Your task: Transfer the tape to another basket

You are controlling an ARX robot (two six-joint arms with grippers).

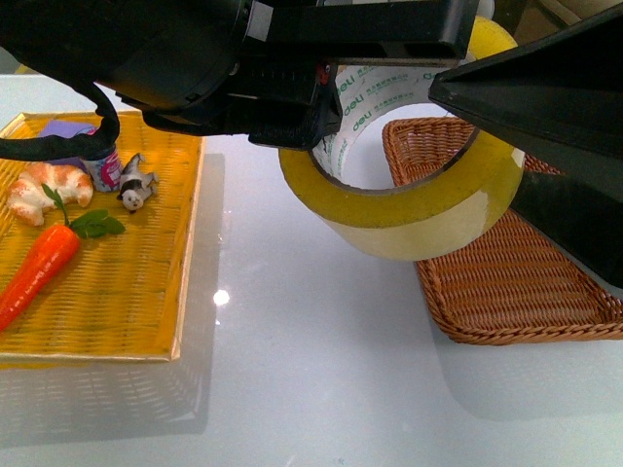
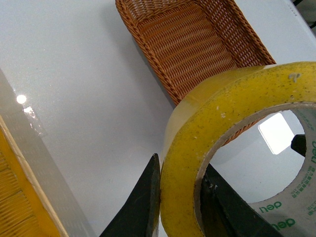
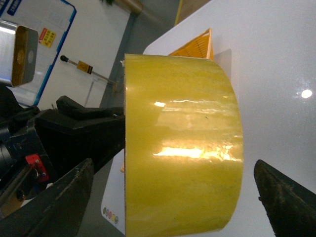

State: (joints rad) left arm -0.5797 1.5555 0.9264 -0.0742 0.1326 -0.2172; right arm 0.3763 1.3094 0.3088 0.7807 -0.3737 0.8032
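Observation:
I need to put the tape into the brown wicker basket point(image 1: 526, 282), so my right gripper will next grab it by its wide yellow band point(image 1: 498, 175), from rim to rim.
The tape point(image 1: 409, 219), a wide yellow roll with a white core and green print, hangs in the air above the white table, over the near-left edge of the brown wicker basket point(image 1: 526, 282). My left gripper point(image 1: 311, 146) is shut on the roll's wall, one finger inside the core and one outside, as the left wrist view point(image 2: 180, 207) shows on the tape point(image 2: 232, 113). My right gripper point(image 3: 173, 197) is open, with its jaws standing either side of the tape point(image 3: 182, 148) without touching it. The basket point(image 2: 197, 44) is empty.
A flat yellow woven tray point(image 1: 127, 282) lies at the left with a carrot point(image 1: 39, 268), a croissant point(image 1: 49, 190), a small panda figure point(image 1: 136, 185), a cup and a purple block point(image 1: 97, 161). White tabletop point(image 1: 311, 370) lies between tray and basket.

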